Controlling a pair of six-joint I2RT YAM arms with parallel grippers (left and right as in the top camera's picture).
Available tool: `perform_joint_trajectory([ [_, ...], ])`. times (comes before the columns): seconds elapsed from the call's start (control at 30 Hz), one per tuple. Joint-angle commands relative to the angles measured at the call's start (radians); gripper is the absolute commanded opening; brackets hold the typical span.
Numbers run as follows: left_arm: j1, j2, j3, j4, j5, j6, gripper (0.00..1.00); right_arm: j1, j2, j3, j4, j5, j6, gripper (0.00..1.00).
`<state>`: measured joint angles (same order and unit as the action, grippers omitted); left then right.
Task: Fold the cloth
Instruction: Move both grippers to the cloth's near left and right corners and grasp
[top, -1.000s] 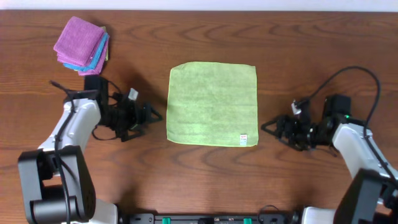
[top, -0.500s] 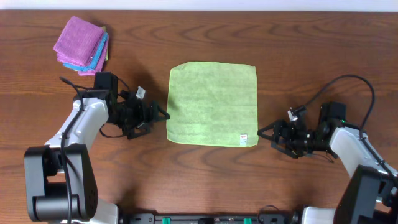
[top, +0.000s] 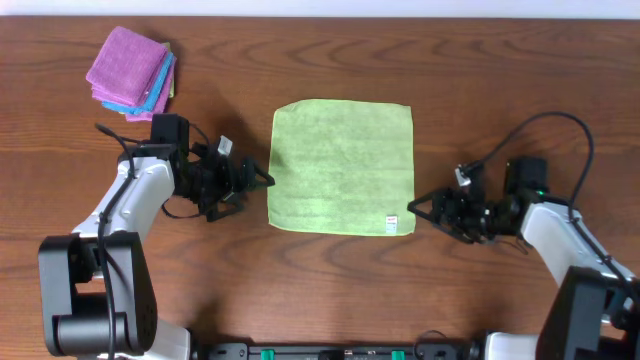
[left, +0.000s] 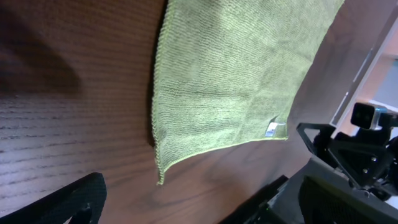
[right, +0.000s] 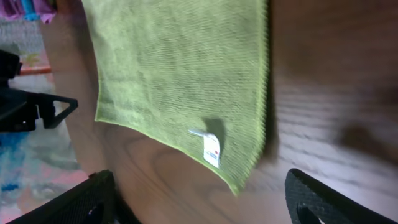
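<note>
The cloth's front edge has to be folded toward the back, so the robot's left gripper will next grab the cloth's front corner away from the tag (top: 392, 222).
The light green cloth (top: 342, 166) lies flat and unfolded on the wooden table, its small white tag (top: 392, 222) near the front right corner. My left gripper (top: 262, 182) is open just left of the cloth's left edge, close to the front left corner (left: 160, 180). My right gripper (top: 416, 205) is open just right of the front right corner (right: 239, 186), which lies between its fingers in the right wrist view. The tag shows there too (right: 212, 149). Neither gripper holds the cloth.
A stack of folded purple and blue cloths (top: 132, 72) sits at the back left of the table. The arms' bases stand at the front edge.
Both grippers have moved inward toward the cloth: the left one rightward to its left edge, the right one leftward to its front right corner. The cloth has not moved.
</note>
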<state>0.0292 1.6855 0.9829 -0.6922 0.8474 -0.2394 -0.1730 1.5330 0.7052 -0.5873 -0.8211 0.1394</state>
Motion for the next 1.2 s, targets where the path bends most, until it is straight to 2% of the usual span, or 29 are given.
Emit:
perform_joint_trajectory([
  [0.0,-0.015,0.013,-0.007,-0.015,0.018,-0.004,1.0,0.034,0.033,-0.003,0.024,0.025,0.052,0.86],
  [0.03,-0.021,0.014,-0.008,-0.019,0.018,-0.004,0.95,0.034,0.049,-0.003,0.034,0.025,0.056,0.85],
  [0.37,-0.03,0.048,-0.079,0.007,0.044,-0.005,0.9,0.033,0.212,-0.003,0.048,0.001,0.055,0.75],
  [0.6,-0.049,0.088,-0.079,0.067,0.069,-0.049,0.89,0.032,0.212,-0.002,-0.002,0.002,0.043,0.72],
  [0.77,-0.087,0.171,-0.079,0.127,0.134,-0.068,0.84,0.032,0.212,-0.002,-0.002,0.009,0.043,0.71],
  [0.9,-0.089,0.184,-0.079,0.121,0.14,-0.068,0.82,0.032,0.212,-0.002,-0.003,0.01,0.043,0.7],
  [1.03,-0.089,0.184,-0.079,0.079,0.117,-0.067,0.74,0.032,0.212,-0.002,-0.003,0.04,0.044,0.67],
  [1.1,-0.089,0.184,-0.079,0.088,0.086,-0.068,0.73,0.032,0.212,-0.002,0.005,0.039,0.048,0.64],
  [1.17,-0.089,0.184,-0.079,0.105,0.086,-0.075,0.71,0.032,0.212,-0.002,0.008,0.039,0.058,0.55],
])
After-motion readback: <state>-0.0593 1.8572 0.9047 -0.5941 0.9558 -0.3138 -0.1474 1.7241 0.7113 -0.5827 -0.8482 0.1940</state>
